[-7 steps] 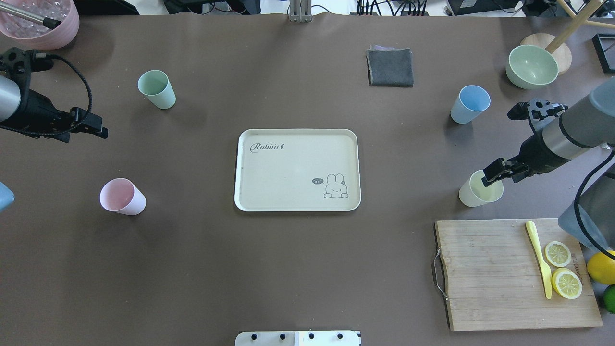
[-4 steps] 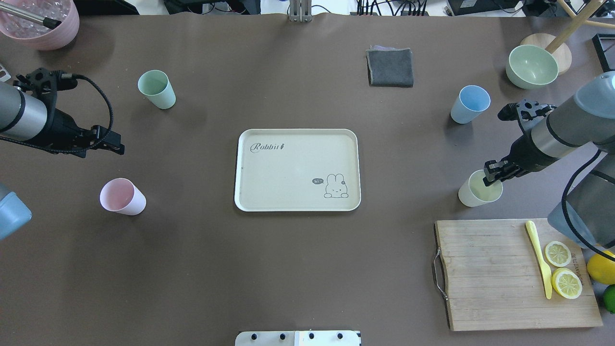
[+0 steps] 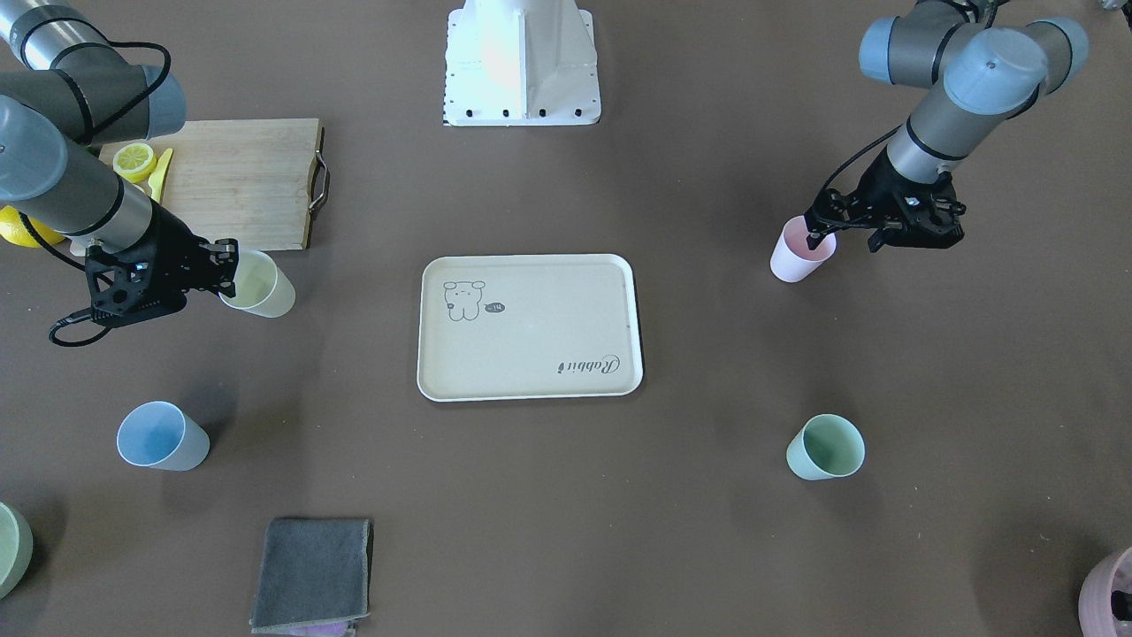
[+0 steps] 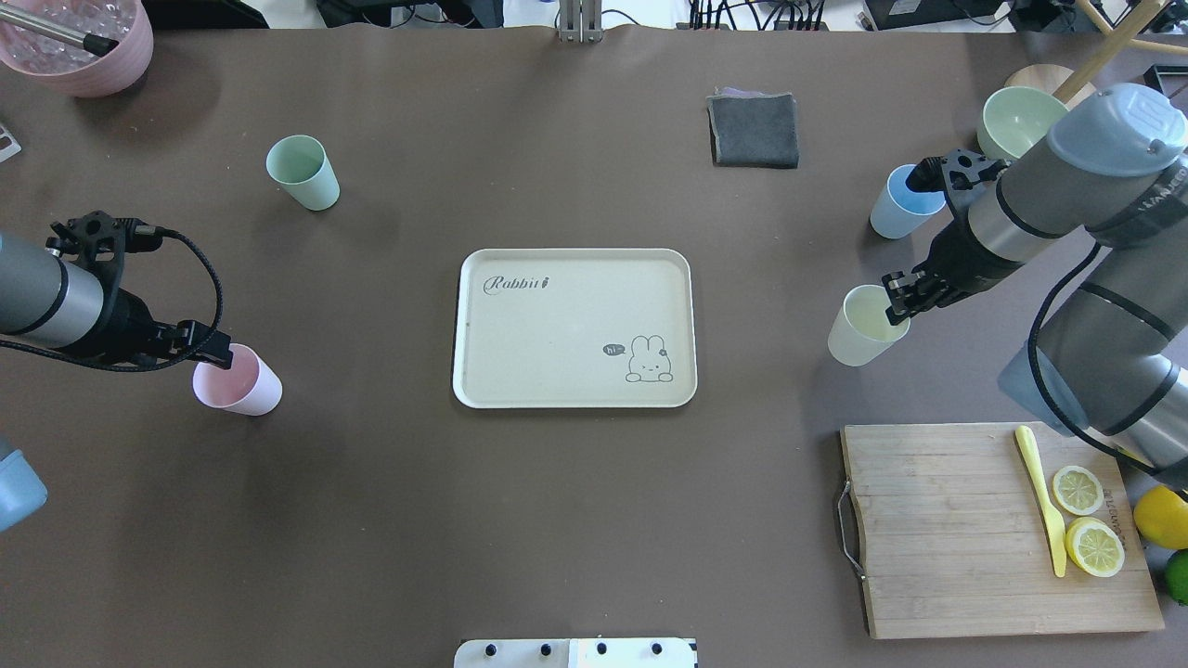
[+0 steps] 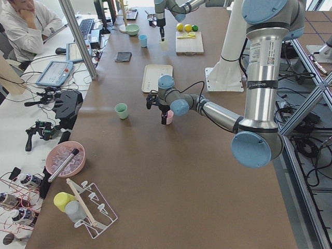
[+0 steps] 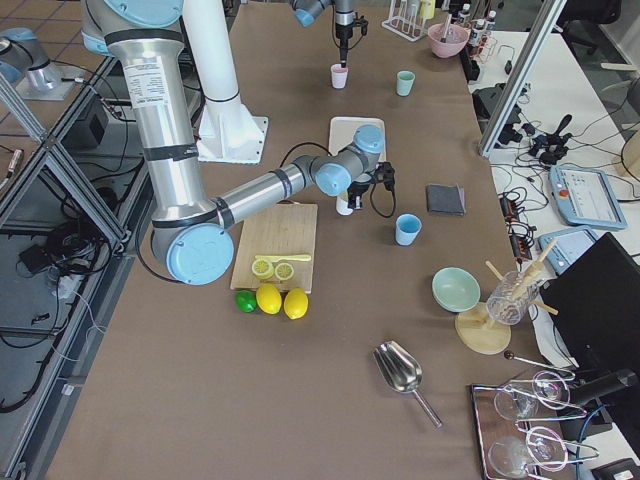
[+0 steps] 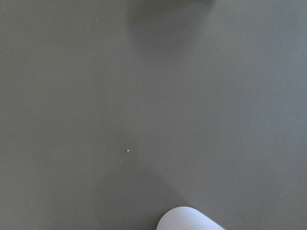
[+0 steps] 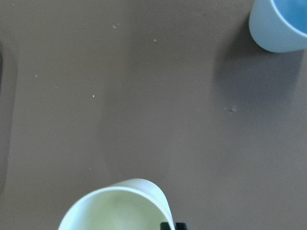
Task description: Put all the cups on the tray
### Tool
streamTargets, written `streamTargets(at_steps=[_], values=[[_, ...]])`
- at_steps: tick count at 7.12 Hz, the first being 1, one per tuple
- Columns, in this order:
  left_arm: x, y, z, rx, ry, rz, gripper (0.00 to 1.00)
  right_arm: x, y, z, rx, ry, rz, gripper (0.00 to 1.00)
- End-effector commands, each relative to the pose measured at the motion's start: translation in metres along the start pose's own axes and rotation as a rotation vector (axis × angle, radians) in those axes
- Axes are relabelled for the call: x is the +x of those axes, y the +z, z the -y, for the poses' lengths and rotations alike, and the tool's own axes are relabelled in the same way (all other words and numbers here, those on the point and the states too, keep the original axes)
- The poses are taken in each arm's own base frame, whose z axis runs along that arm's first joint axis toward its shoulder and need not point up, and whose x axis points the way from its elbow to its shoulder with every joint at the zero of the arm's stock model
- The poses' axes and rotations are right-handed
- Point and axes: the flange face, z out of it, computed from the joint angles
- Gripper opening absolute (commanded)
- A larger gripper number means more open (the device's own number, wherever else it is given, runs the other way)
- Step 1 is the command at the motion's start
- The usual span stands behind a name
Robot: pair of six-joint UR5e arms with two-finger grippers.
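My left gripper pinches the pink cup by its rim (image 3: 796,221) next, to bring the cup onto the cream tray (image 3: 528,327).
The cream tray (image 4: 557,362) with the rabbit drawing lies bare at the table's middle, also in the front view (image 3: 531,354). My right gripper (image 4: 898,299) is shut on the rim of the pale yellow cup (image 4: 856,329) and holds it right of the tray, which is left of the tray in the front view (image 3: 225,272). My left gripper (image 4: 215,353) is open at the pink cup (image 4: 243,385), with one finger inside the rim (image 3: 810,237). The green cup (image 4: 302,172) stands far left. The blue cup (image 4: 898,206) stands far right, partly behind my right wrist.
A bamboo cutting board (image 4: 947,529) with lemon slices and a yellow knife lies at the near right. A grey cloth (image 4: 754,130) lies behind the tray. A green bowl (image 4: 1013,116) sits far right and a pink bowl (image 4: 83,56) far left.
My right gripper has moved left and away from the cutting board with the yellow cup in it. My left gripper has moved right and nearer, down to the pink cup's rim.
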Motion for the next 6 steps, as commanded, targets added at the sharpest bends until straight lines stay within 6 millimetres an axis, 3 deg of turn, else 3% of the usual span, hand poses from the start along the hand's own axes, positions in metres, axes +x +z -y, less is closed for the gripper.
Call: streamTargets(at_steps=[1, 2, 3, 4, 5, 6], values=[[-0.003, 0.013, -0.017, -0.033, 0.013, 0.017, 0.83, -0.025, -0.015, 0.018, 0.017, -0.002, 0.007, 0.00], [-0.001, 0.019, -0.016, -0.039, 0.014, 0.020, 0.64, -0.052, -0.028, 0.032, 0.030, 0.032, 0.020, 0.00], [0.004, 0.019, -0.014, -0.037, 0.012, 0.014, 0.38, -0.088, -0.036, 0.046, 0.047, 0.090, 0.051, 0.00], [0.008, 0.018, -0.013, -0.035, 0.010, 0.010, 0.00, -0.123, -0.024, 0.052, 0.033, 0.102, 0.064, 0.00], [0.016, 0.017, -0.010, -0.033, 0.020, -0.001, 0.00, -0.151, -0.004, 0.055, 0.013, 0.122, 0.061, 0.00], [0.037, 0.010, -0.001, -0.020, 0.029, -0.034, 0.00, -0.171, 0.008, 0.056, 0.035, 0.119, 0.037, 0.00]])
